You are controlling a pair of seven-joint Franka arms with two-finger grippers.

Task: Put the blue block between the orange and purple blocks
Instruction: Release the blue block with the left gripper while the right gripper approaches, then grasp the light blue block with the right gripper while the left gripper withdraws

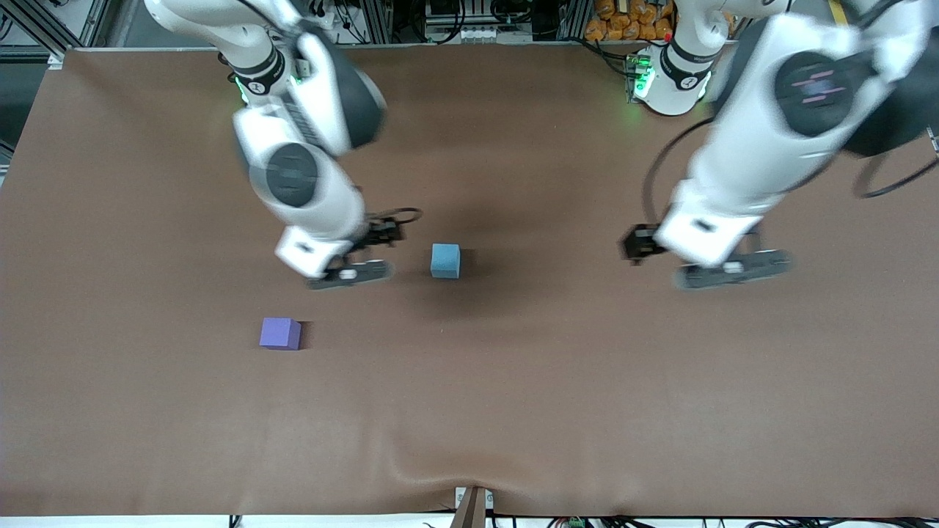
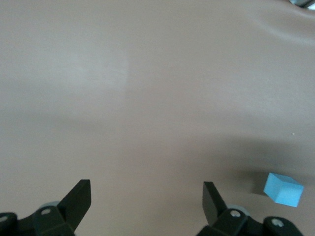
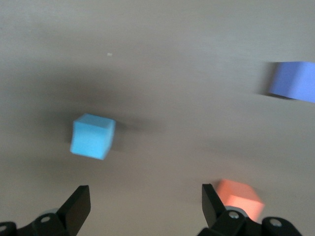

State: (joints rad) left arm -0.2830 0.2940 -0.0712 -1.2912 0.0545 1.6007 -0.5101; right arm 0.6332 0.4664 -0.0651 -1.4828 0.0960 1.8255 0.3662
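Observation:
My right gripper grabs the blue block (image 1: 445,260) by its sides next, to fill the gap between the orange block and purple block (image 1: 279,333).
The blue block (image 1: 445,260) sits on the brown table near its middle; it also shows in the right wrist view (image 3: 92,136) and the left wrist view (image 2: 283,189). The purple block (image 1: 279,333) lies nearer the front camera, toward the right arm's end, and shows in the right wrist view (image 3: 293,81). The orange block (image 3: 239,196) shows only in the right wrist view, by one fingertip (image 3: 211,199); the right arm hides it in the front view. My right gripper (image 1: 351,273) (image 3: 145,194) is open and empty, over the table beside the blue block. My left gripper (image 1: 733,268) (image 2: 146,189) is open and empty over bare table.
The brown cloth (image 1: 513,381) covers the whole table and ripples near the front edge. A small bracket (image 1: 473,504) stands at the middle of that edge. Cables and orange items (image 1: 623,18) lie past the edge by the arm bases.

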